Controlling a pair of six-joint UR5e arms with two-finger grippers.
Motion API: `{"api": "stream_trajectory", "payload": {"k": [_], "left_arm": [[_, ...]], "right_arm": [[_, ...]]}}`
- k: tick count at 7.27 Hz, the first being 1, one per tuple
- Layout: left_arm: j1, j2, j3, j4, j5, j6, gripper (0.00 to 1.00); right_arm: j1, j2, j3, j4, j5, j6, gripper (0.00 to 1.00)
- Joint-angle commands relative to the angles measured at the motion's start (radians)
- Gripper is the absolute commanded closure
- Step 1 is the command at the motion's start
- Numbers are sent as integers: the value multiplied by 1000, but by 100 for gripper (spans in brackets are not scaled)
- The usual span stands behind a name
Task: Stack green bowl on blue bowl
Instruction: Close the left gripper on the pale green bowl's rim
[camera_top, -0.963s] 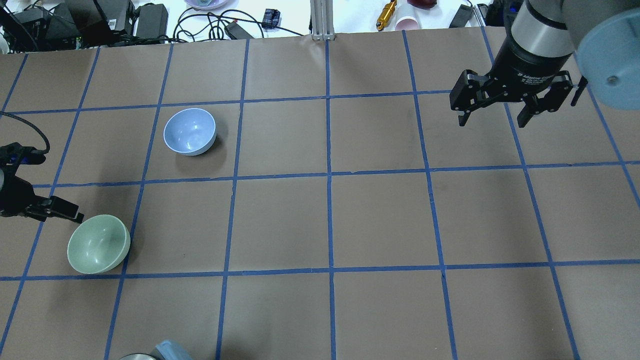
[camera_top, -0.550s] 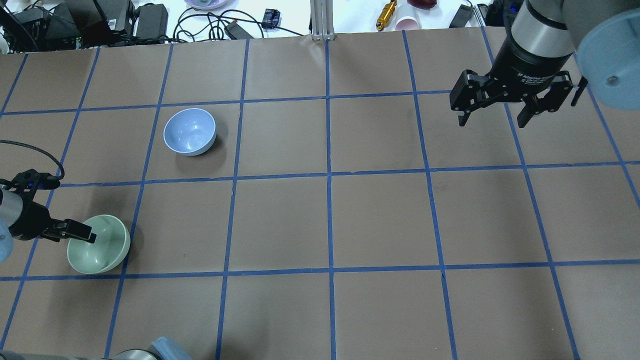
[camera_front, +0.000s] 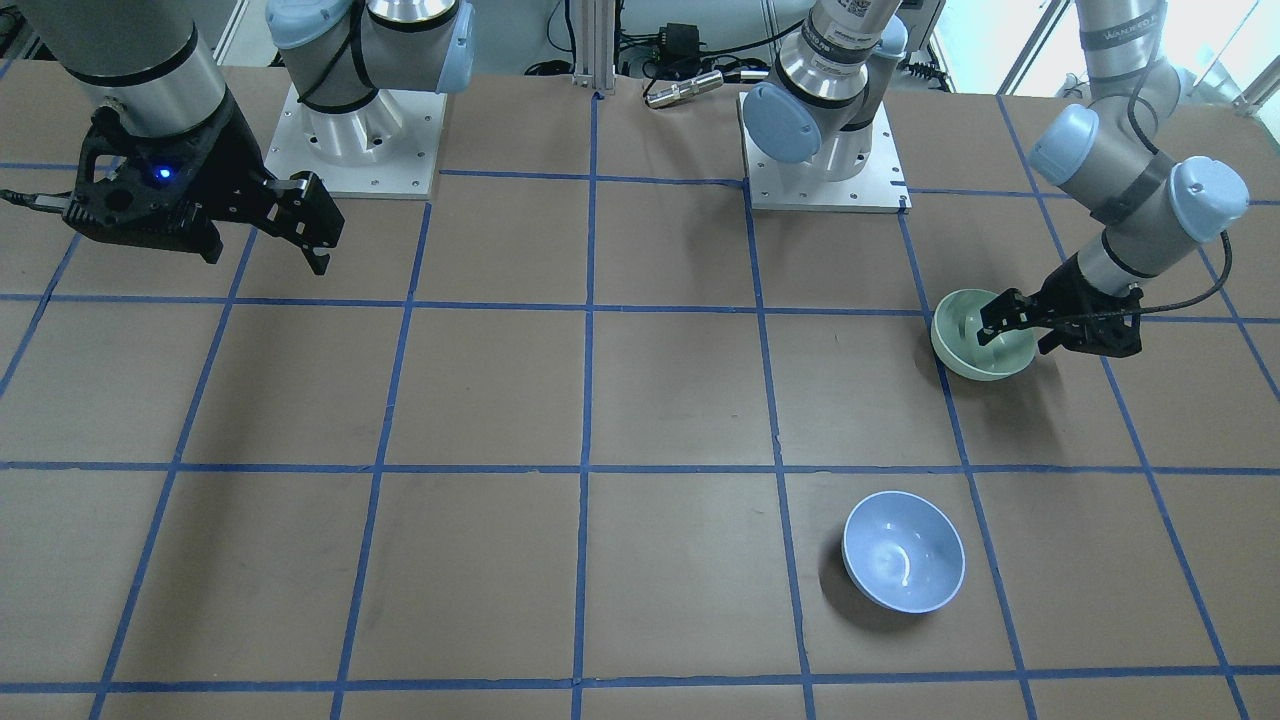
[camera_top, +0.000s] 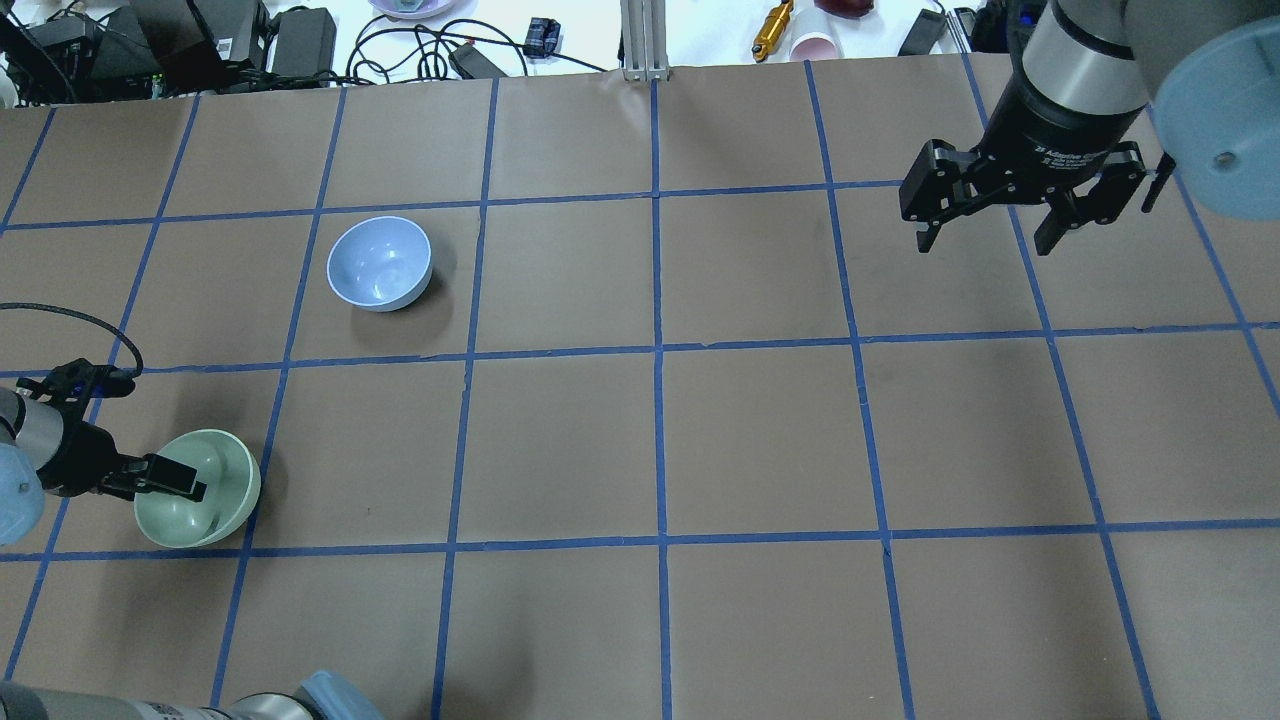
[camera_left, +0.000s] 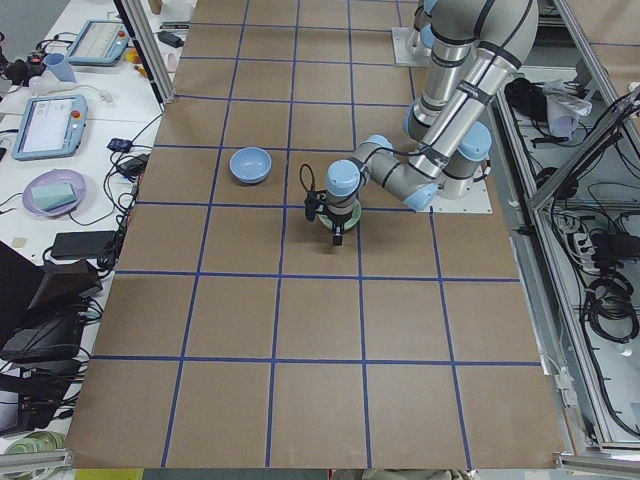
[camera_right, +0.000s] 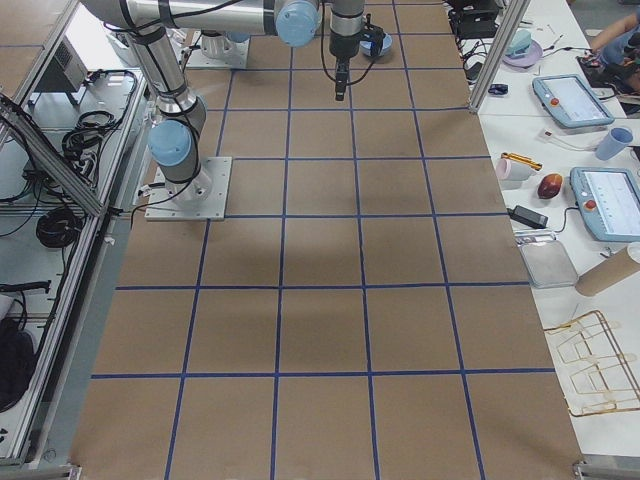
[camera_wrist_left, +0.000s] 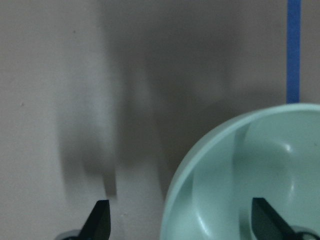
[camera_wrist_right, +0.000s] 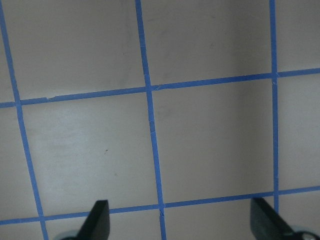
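The left gripper's fingers are on the inside and the outside of the green bowl's rim (camera_wrist_left: 181, 179) in the left wrist view, so the left gripper should close on it.
The green bowl (camera_top: 205, 495) stands upright nearly three grid squares in from the table's left edge, also seen in the front view (camera_front: 975, 350) and the left wrist view (camera_wrist_left: 250, 160). My left gripper (camera_top: 160, 478) is open and low over its left rim. One finger is inside the bowl and the other is outside above the table, as the wrist view (camera_wrist_left: 182, 220) and front view (camera_front: 1020, 330) show. The blue bowl (camera_top: 380, 263) stands upright and alone one grid square farther out (camera_front: 903, 551). My right gripper (camera_top: 985, 235) is open and empty, high over the far right (camera_front: 265, 250).
Cables, power bricks (camera_top: 300, 30), a pink cup (camera_top: 815, 45) and an aluminium post (camera_top: 645, 40) lie beyond the table's far edge. The two arm bases (camera_front: 350, 130) (camera_front: 825, 150) stand at the robot's side. The brown table has a blue tape grid (camera_top: 658, 350).
My left gripper has moved right and toward the robot's side of the table, onto the green bowl's rim, with one finger now inside it. The bowls and the right arm have not moved.
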Motion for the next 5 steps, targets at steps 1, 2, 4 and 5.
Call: {"api": "stream_trajectory", "payload": {"k": [1, 2, 4, 5], "left_arm": [[2, -14, 0, -1, 0, -2, 0], [2, -20, 0, 1, 0, -2, 1], [2, -22, 0, -1, 2, 8, 23], [2, -22, 0, -5, 3, 8, 44]], "right_arm": [[0, 0, 0, 0, 0, 0, 0], [0, 0, 0, 0, 0, 0, 0], [0, 0, 0, 0, 0, 0, 0], [0, 0, 0, 0, 0, 0, 0]]}}
